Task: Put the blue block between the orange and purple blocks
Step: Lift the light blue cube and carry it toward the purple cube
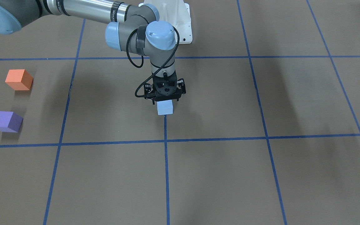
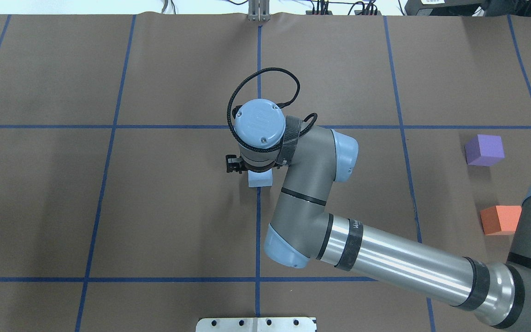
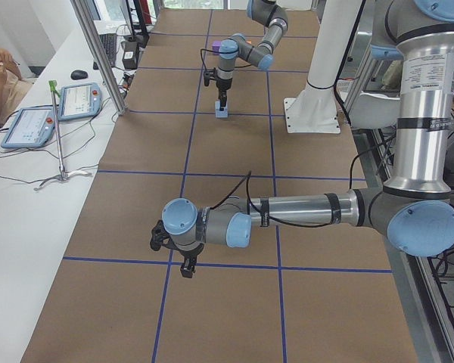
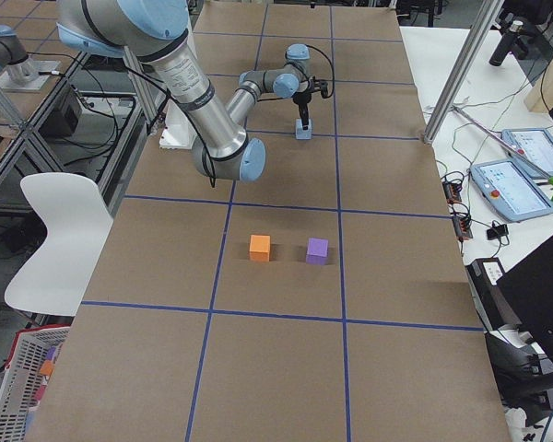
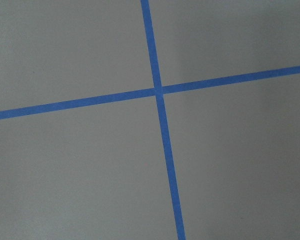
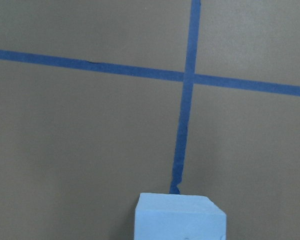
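The blue block (image 1: pixel 165 107) should go between the orange and purple blocks, so my right gripper should next grab it by its opposite sides.
The blue block (image 1: pixel 165 107) sits on the brown table at its middle, on a blue tape line; it also shows in the overhead view (image 2: pixel 260 179) and at the bottom of the right wrist view (image 6: pixel 180 217). My right gripper (image 1: pixel 165 100) hangs directly over it, fingers spread a little wider than the block, open. The orange block (image 1: pixel 19 79) and the purple block (image 1: pixel 7 121) stand side by side with a gap between them, far off on my right side (image 2: pixel 500 220) (image 2: pixel 484 150). My left gripper (image 3: pixel 186 268) shows only in the exterior left view; I cannot tell its state.
Blue tape lines (image 1: pixel 165 168) split the brown table (image 1: pixel 261 175) into squares. My left arm (image 3: pixel 287 215) lies low over the table at my left end. The white robot base (image 1: pixel 183 22) stands at the table's near edge.
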